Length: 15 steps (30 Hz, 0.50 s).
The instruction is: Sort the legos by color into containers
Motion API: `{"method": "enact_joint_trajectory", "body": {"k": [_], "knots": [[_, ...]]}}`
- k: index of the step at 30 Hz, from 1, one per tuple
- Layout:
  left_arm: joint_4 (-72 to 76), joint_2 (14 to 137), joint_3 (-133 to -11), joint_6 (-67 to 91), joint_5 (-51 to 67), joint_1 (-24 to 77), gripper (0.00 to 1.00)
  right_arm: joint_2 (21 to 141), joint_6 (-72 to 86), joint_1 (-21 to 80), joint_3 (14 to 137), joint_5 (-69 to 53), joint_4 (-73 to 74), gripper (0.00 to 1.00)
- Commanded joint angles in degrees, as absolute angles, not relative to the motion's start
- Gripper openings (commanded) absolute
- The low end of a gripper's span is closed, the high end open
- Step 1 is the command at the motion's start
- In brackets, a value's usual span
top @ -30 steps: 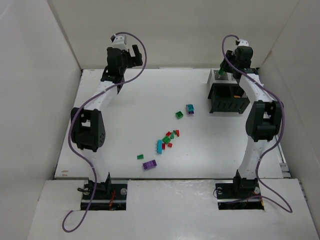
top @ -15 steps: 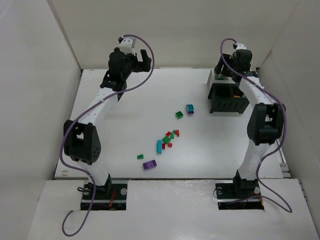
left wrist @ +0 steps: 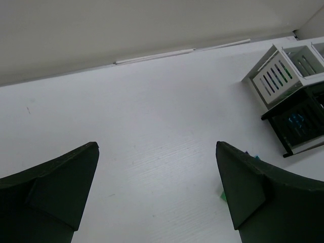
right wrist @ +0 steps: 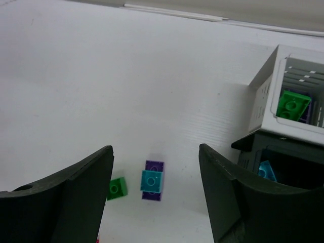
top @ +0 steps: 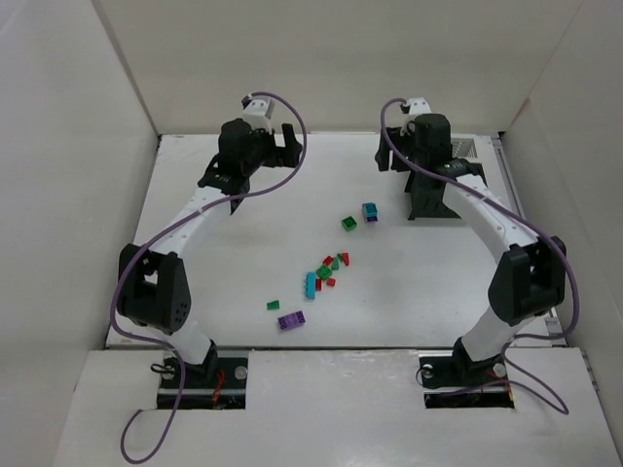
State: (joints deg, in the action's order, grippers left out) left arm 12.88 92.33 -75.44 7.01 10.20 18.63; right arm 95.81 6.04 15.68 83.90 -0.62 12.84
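I will grab the teal lego by its opposite sides with my right gripper next. That leaves the purple brick (top: 290, 320) free to pull off.
Loose legos lie mid-table: a red and green cluster (top: 331, 267), a long teal brick (top: 311, 284), a purple brick (top: 290, 320) and a green one (top: 274, 305). A teal brick stacked on a purple one (right wrist: 152, 180) and a green brick (right wrist: 117, 188) lie below my right gripper (right wrist: 155, 148), which is open and empty. The containers stand at the back right: the white bin (right wrist: 268, 101) holds a green brick (right wrist: 292, 105), and the black bin (right wrist: 248, 157) holds a teal brick (right wrist: 267, 171). My left gripper (left wrist: 156, 147) hangs open and empty above bare table.
In the top view the right arm (top: 477, 209) crosses over the containers (top: 433, 199) and hides most of them. White walls close in the table (top: 243, 253) at the back and on both sides. The left wrist view shows the bins (left wrist: 283, 73) at its right edge.
The right gripper has opened and swung left, away from the white bin, where a green brick now lies. The left arm has shifted right along the back of the table.
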Motion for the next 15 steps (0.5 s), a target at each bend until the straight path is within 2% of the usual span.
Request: {"method": "enact_joint_trajectory", "body": {"k": [1,7,15], "knots": [[13.8,88.15,-74.44,8.17,11.6,18.72,1.0,93.78,4.66,17.13,81.74,2.02,13.89,0.73],[13.8,85.78,-71.99,8.7,11.6,18.72,1.0,94.57,5.35,20.91,79.81,2.02,15.91,0.73],[12.13,83.85,-69.43,9.23,11.07,18.72,1.0,103.0,8.79,23.91,82.61,4.57,18.98,0.73]]}}
